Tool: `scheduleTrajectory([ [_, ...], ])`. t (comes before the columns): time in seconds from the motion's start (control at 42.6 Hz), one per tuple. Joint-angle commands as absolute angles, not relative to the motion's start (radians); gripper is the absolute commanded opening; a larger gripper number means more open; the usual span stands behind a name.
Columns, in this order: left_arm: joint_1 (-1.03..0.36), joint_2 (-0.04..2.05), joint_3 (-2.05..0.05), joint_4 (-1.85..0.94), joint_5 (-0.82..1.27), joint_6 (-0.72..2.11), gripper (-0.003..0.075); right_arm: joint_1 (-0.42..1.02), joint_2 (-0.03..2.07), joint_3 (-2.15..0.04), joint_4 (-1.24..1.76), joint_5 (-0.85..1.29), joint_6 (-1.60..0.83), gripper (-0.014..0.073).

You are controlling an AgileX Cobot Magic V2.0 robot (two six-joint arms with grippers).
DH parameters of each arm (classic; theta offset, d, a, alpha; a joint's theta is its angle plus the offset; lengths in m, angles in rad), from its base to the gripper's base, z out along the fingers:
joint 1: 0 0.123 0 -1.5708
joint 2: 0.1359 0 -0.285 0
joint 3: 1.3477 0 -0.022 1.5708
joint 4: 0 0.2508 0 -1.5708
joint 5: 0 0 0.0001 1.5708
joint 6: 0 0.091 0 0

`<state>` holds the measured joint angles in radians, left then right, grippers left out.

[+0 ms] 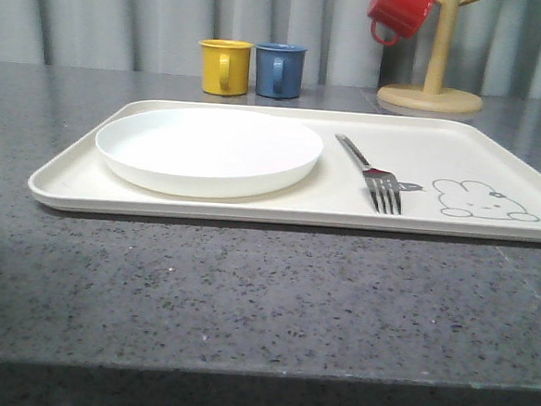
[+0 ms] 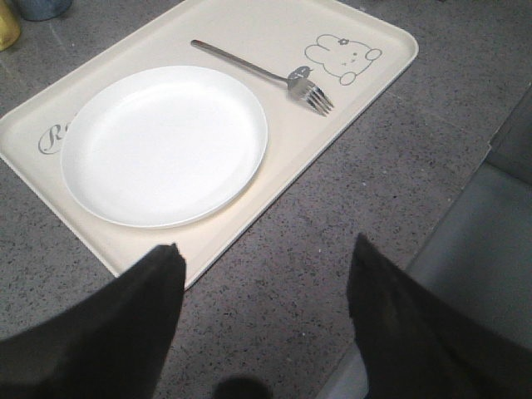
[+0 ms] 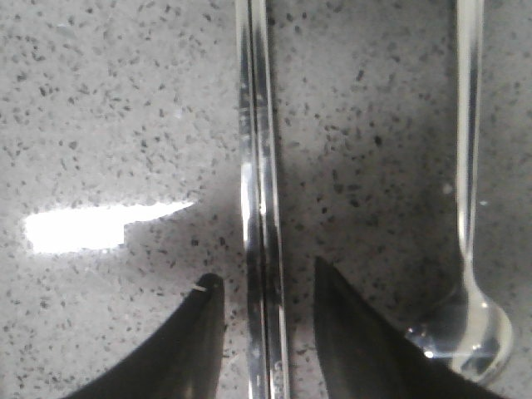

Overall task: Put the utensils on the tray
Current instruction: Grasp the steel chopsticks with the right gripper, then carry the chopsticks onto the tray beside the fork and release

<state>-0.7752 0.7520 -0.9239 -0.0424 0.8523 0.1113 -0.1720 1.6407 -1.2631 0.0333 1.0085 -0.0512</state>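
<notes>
The metal chopsticks are beside my fingers, down at the speckled table, so my right gripper should close on them.
The cream tray (image 1: 496, 163) (image 2: 274, 29) lies on the stone table, carrying a round white plate (image 1: 209, 149) (image 2: 165, 143) on its left part and a silver fork (image 1: 376, 177) (image 2: 266, 75) beside the rabbit drawing. In the right wrist view a pair of metal chopsticks (image 3: 260, 191) lies side by side on the speckled table, running between the fingers of my right gripper (image 3: 264, 283), which stands open around them, gaps on both sides. A long-handled spoon (image 3: 470, 208) lies parallel just outside one finger. My left gripper (image 2: 264, 253) hangs open over bare table near the tray's edge, holding nothing.
A yellow mug (image 1: 224, 66) and a blue mug (image 1: 280, 69) stand behind the tray. A red mug (image 1: 400, 12) hangs on a wooden mug tree (image 1: 434, 84) at the back right. The table's front edge (image 1: 258, 374) runs near the camera.
</notes>
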Motion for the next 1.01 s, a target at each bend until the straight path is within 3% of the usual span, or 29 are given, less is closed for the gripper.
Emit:
scheduleTrajectory([
  [0.0, -0.776, 0.748, -0.949, -0.055, 0.780, 0.097, 0.0429, -0.179, 1.621, -1.285, 0.039, 0.988, -0.063, 0.0294],
  [0.141, -0.776, 0.748, -0.949, -0.055, 0.780, 0.097, 0.0429, -0.178, 1.627, -1.285, 0.046, 0.997, -0.063, 0.0284],
  [0.54, -0.776, 0.748, -0.949, -0.055, 0.780, 0.097, 0.0429, -0.178, 1.632, -1.290, 0.047, 1.022, -0.065, 0.0004],
  [0.728, -0.776, 0.748, -0.949, -0.055, 0.780, 0.097, 0.0429, -0.127, 1.585, -1.345, 0.142, 1.114, -0.121, 0.0000],
  [0.986, -0.776, 0.748, -0.949, -0.055, 0.780, 0.097, 0.0429, 0.092, 1.569, -1.404, 0.329, 1.169, -0.113, 0.0000],
])
